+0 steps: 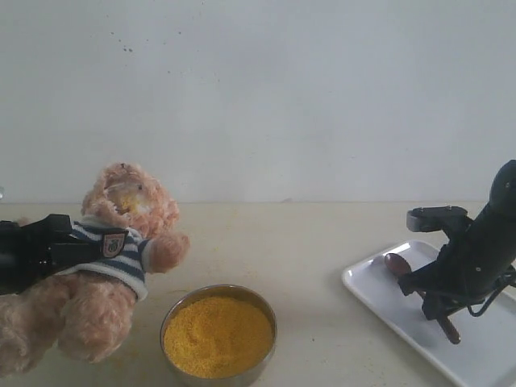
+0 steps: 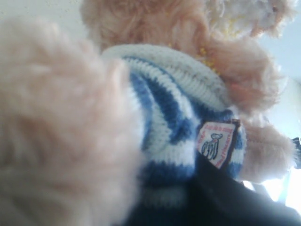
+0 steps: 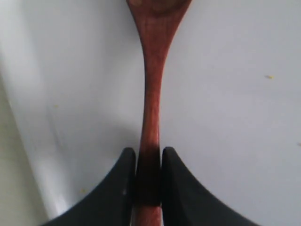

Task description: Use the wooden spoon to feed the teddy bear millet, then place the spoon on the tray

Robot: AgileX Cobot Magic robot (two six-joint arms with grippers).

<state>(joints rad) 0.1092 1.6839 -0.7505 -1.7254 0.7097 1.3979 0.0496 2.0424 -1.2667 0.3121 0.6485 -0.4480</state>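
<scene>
The wooden spoon [image 1: 397, 264] is inside the tray's rim and would lie in the tray if let go, so it is time for my right gripper to release it now.
The teddy bear [image 1: 121, 242] in its striped shirt [image 2: 164, 103] is held upright at the left, with my left gripper [image 1: 81, 242] shut on its body. One dark finger [image 2: 221, 197] presses the shirt below the badge. A few yellow grains stick to the bear's muzzle. The millet [image 1: 218, 334] fills a round metal bowl in front of the bear. My right gripper [image 3: 148, 162] is shut on the thin handle of the wooden spoon [image 3: 151, 94]. That spoon [image 1: 397, 264] lies low over the white tray [image 1: 379, 294], and I cannot tell whether it touches.
The right arm [image 1: 484, 242] leans over the tray at the table's right edge. A plain white wall stands behind the table. Stray millet grains dot the tray [image 3: 268, 76].
</scene>
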